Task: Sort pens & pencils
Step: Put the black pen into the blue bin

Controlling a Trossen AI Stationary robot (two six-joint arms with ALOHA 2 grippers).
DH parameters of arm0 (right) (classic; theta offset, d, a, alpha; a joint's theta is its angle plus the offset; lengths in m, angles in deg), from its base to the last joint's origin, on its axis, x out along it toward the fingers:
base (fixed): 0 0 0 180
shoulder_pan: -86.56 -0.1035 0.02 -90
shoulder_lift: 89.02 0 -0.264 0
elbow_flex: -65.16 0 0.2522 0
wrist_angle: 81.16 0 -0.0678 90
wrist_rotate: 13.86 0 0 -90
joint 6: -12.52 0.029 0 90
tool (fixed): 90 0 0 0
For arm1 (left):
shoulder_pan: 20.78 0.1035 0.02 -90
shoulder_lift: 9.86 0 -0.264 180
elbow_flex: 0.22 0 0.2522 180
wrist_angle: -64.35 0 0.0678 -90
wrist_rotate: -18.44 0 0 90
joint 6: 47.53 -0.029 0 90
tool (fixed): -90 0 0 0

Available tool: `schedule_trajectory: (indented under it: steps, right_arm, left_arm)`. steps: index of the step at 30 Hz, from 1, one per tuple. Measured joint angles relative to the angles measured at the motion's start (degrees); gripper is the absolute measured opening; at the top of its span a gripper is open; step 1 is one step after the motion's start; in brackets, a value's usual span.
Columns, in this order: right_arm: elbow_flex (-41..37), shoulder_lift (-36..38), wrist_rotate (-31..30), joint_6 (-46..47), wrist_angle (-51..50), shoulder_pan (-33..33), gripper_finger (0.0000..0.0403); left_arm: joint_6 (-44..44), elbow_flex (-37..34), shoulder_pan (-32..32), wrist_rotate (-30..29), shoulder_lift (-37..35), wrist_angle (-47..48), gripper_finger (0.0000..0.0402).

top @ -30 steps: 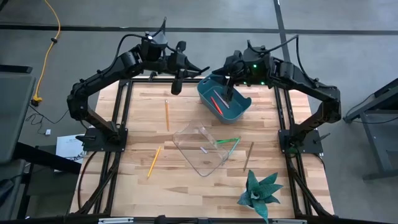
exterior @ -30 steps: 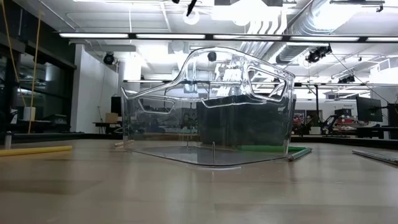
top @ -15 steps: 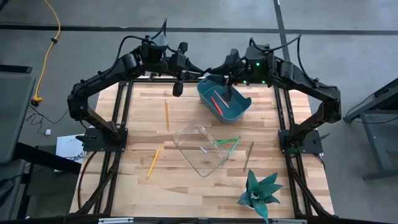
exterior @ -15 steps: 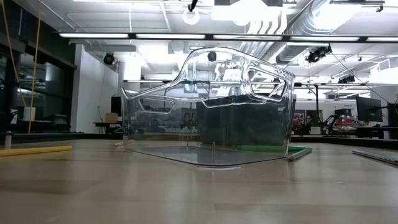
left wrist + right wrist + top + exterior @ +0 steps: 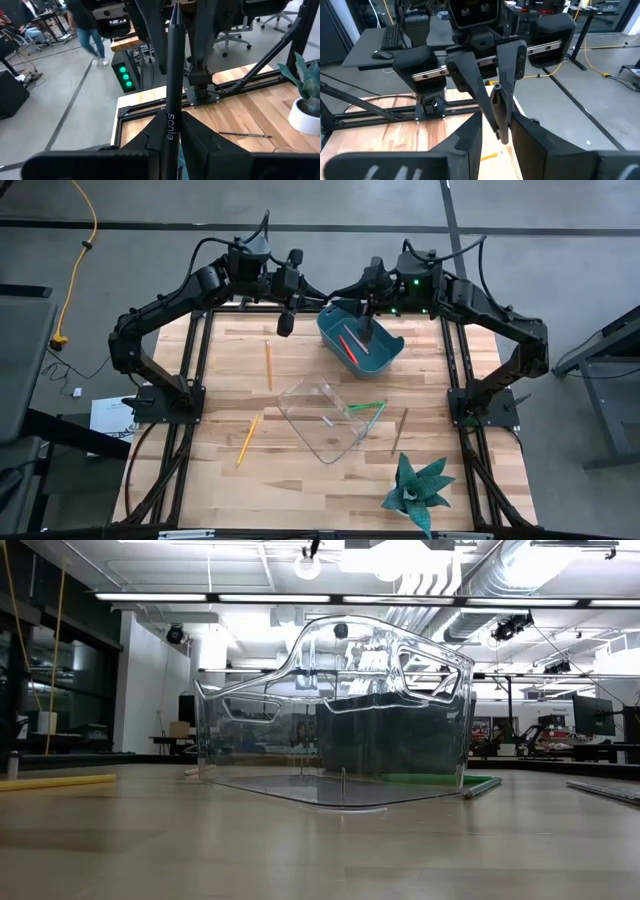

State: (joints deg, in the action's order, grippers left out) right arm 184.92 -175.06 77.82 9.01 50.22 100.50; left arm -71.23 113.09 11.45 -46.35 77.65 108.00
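My right gripper grabs the dark pen by its loose end (image 5: 503, 134) next, to sort it into the teal bin.
My left gripper (image 5: 172, 120) is shut on a dark pen (image 5: 172, 65) lettered "scale", high above the table's far edge (image 5: 318, 292). My right gripper (image 5: 497, 132) faces it there (image 5: 348, 288); its fingers stand open on either side of the pen's free end (image 5: 500, 117), and I cannot tell if they touch it. A teal bin (image 5: 385, 350) holds a red-orange pen (image 5: 347, 343). Green pens (image 5: 366, 407) lie at the clear bin (image 5: 325, 425). Two pencils (image 5: 268, 365) (image 5: 247, 438) and a dark pen (image 5: 400, 430) lie flat on the table. My left gripper pinches the dark pen's shaft at the lettering (image 5: 171, 131) between its two fingers. The fingers come nearly level from the table's left and lie along the pen. The pen sticks out ahead of them toward my right gripper, lifted clear of the table.
A potted plant (image 5: 415, 488) stands at the near right corner. In the low view the clear bin (image 5: 330, 710) fills the middle, with a pencil (image 5: 60, 781) to one side and a green pen (image 5: 480, 783) to the other. Bare wood lies along the near edge.
My right gripper has tipped a little and its fingers have come up to the free end of the pen that my left gripper holds. The gap between the two grippers has closed. The pen stays lifted and pointing the same way.
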Motion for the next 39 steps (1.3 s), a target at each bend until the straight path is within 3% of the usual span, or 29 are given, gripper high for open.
schedule_trajectory:
  steps: [12,23,31,39]
  right_arm:
    - [0.0,0.0,0.9,0.1,2.6,0.3,0.0092]
    - [0.0,0.0,2.6,0.1,2.6,0.4,0.0009]
    - [0.0,0.0,1.9,1.1,2.5,0.4,0.0006]
    - [0.0,0.0,-1.2,2.0,0.6,0.4,0.0004]
  left_arm:
    - [0.0,0.0,0.0,0.9,0.0,0.0,0.0028]
    - [0.2,0.0,0.0,1.1,0.0,0.4,0.0033]
    - [-0.4,0.0,0.0,-0.5,0.0,0.9,0.0083]
    - [-3.6,0.0,0.0,-7.7,0.0,3.6,0.0145]
